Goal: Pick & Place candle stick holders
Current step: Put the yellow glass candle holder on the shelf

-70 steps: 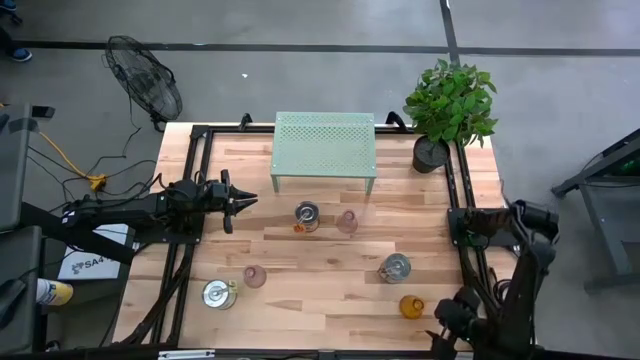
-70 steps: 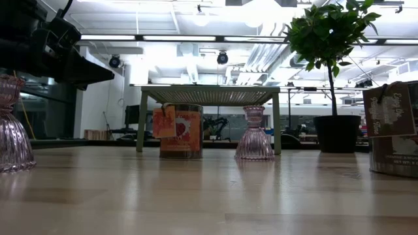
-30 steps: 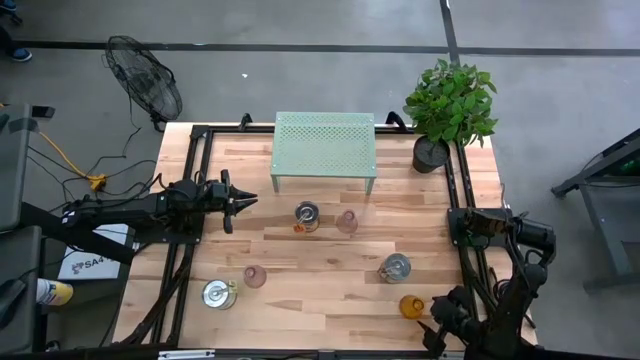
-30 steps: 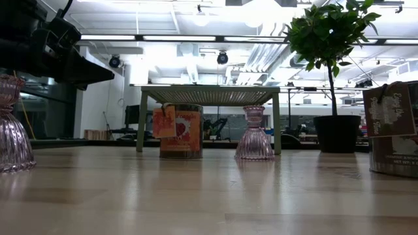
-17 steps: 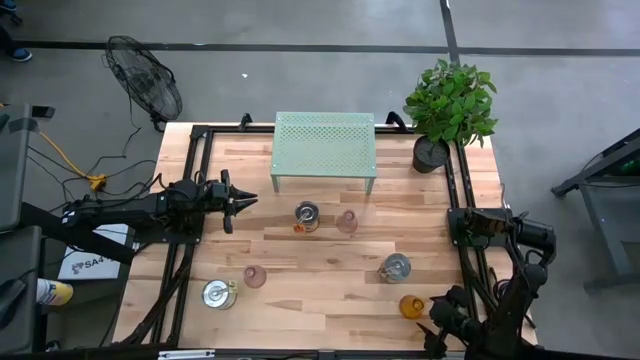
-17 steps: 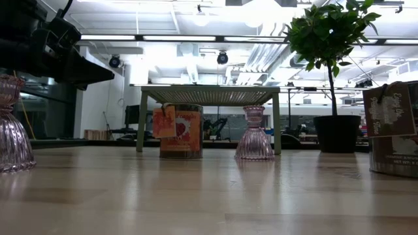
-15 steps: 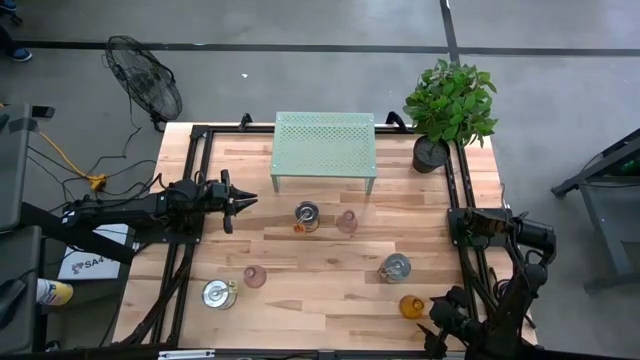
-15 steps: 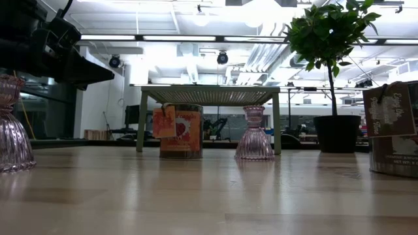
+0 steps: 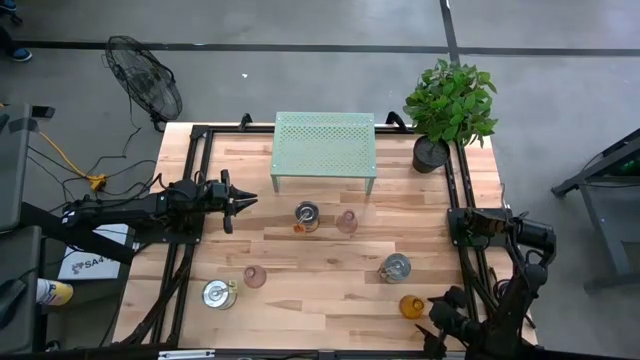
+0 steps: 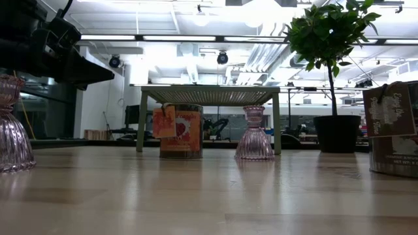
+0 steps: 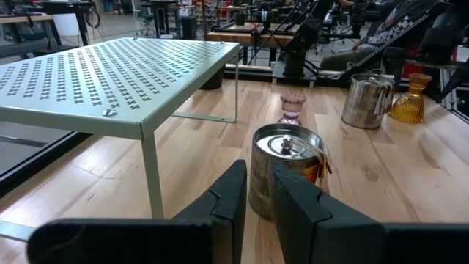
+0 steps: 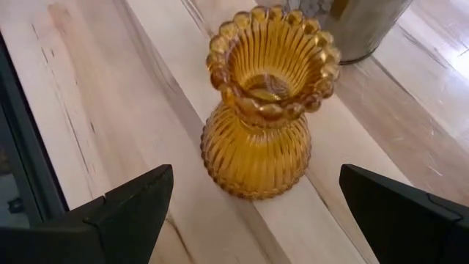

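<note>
The amber holder should go onto the mint-green stand, so my right gripper should pick it up by its narrow middle (image 9: 411, 307) (image 12: 260, 121) next.
Several glass candle holders and lidded tins stand on the wooden table: a silver tin (image 9: 307, 213) beside a pink glass holder (image 9: 347, 222) in front of the stand, a silver tin and an amber holder at the front right, and at the front left a pink holder (image 9: 255, 276) and a silver tin (image 9: 218, 294). My right gripper (image 9: 436, 318) is open at the front right, its fingers (image 12: 132, 213) spread either side of the amber holder (image 12: 261, 103) without touching it. My left gripper (image 9: 243, 201) hovers slightly open and empty at the table's left, pointing at the silver lidded tin (image 11: 286, 172).
A mint-green perforated stand (image 9: 324, 150) sits at the back middle. A potted plant (image 9: 448, 110) fills the back right corner. Black frame rails (image 9: 190, 200) run along both table sides. A fan (image 9: 145, 85) stands on the floor beyond the back left.
The right arm shifted slightly toward the amber holder over two seconds ago. Nothing but the right arm has moved within the last second.
</note>
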`<control>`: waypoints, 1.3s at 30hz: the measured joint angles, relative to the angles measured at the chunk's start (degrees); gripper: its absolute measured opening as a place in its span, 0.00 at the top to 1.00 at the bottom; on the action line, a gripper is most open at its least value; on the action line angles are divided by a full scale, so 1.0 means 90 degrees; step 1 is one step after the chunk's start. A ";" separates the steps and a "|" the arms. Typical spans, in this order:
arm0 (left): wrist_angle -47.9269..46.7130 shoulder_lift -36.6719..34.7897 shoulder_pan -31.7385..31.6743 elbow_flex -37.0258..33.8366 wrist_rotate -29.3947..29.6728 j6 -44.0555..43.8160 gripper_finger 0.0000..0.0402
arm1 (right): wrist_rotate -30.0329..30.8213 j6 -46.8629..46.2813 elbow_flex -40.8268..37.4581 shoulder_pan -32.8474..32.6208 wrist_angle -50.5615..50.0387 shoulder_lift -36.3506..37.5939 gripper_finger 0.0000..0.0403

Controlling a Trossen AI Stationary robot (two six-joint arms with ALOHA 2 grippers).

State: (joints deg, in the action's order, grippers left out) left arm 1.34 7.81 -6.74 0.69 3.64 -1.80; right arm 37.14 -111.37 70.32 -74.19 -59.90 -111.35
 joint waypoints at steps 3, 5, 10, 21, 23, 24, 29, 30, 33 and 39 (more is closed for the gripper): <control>0.0000 -0.0002 0.0000 0.0000 0.0000 0.0000 0.86 | 0.0328 0.0078 0.0000 0.0000 0.0002 0.0000 0.04; 0.0000 -0.0002 0.0000 0.0000 0.0000 0.0000 0.86 | 0.0505 0.0096 0.0000 0.0000 -0.0007 0.0002 0.04; 0.0000 -0.0002 0.0000 0.0000 0.0000 0.0000 0.86 | 0.0565 0.0088 0.0000 0.0004 -0.0197 0.0002 0.04; 0.0000 -0.0002 0.0000 0.0000 0.0000 0.0000 0.86 | 0.1042 0.0359 -0.0111 0.0186 -0.0033 0.0007 0.10; 0.0000 0.0000 0.0000 0.0000 0.0000 0.0000 0.86 | 0.0999 0.0381 -0.0238 0.0207 0.0161 0.0007 0.12; 0.0000 -0.0002 0.0000 0.0000 0.0000 0.0000 0.86 | 0.0982 0.0379 -0.0283 0.0211 0.0240 0.0007 0.13; 0.0000 -0.0001 0.0000 0.0000 0.0000 0.0000 0.86 | 0.1077 0.0378 -0.0376 0.0204 0.0393 0.0006 0.19; 0.0000 -0.0002 0.0000 0.0000 0.0000 0.0000 0.86 | 0.1103 0.0379 -0.0376 0.0205 0.0402 0.0006 0.21; 0.0000 0.0000 0.0000 0.0000 0.0000 0.0000 0.86 | 0.1116 0.0379 -0.0376 0.0204 0.0401 0.0007 0.25; 0.0000 0.0000 0.0000 0.0000 0.0000 0.0000 0.86 | 0.1251 0.0413 -0.0376 0.0199 0.0393 0.0006 0.33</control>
State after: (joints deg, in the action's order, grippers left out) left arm 1.34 7.81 -6.74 0.69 3.64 -1.80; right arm 48.40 -107.66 66.94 -72.40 -56.36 -111.30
